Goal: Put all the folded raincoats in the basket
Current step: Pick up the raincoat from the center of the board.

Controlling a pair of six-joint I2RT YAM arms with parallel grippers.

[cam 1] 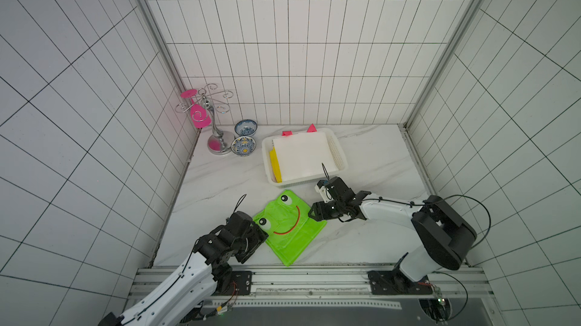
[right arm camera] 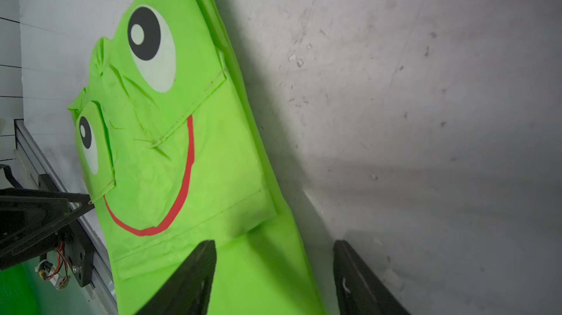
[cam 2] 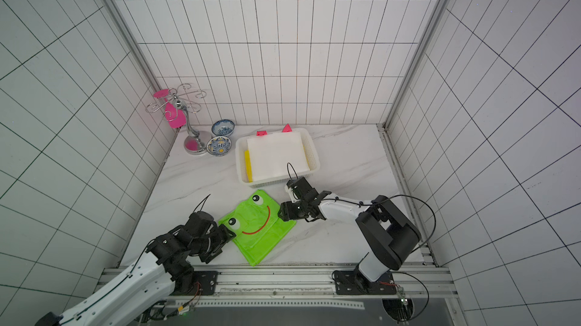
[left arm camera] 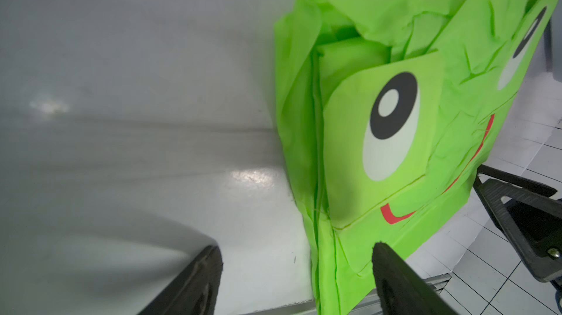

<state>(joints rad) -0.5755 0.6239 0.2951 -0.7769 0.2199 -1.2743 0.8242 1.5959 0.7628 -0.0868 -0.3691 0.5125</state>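
Observation:
Next, my left gripper grabs the folded raincoat by its side edge opposite my right gripper to put the raincoat flat in the basket (cam 1: 341, 154).
The folded raincoat (cam 1: 289, 227) (cam 2: 257, 227) is bright green with a frog face and lies flat on the marble table, near its front edge. The white mesh-walled basket (cam 1: 341, 154) (cam 2: 314, 157) stands just behind it. My left gripper (cam 1: 261, 236) (left arm camera: 296, 248) is open at the raincoat's left edge; one finger is over the fabric (left arm camera: 395, 131) and one over bare table. At the right corner my right gripper (cam 1: 317, 214) (right arm camera: 275, 243) is open in the same way, straddling the edge of the raincoat (right arm camera: 182, 161).
Inside the basket lie a white folded item (cam 1: 301, 157) and a yellow one (cam 1: 275, 162). A chrome glass rack (cam 1: 217, 132) holding a pink glass and two patterned bowls (cam 1: 246, 127) (cam 1: 242, 145) stand at the back left. A metal rail (cam 1: 314, 274) runs along the front.

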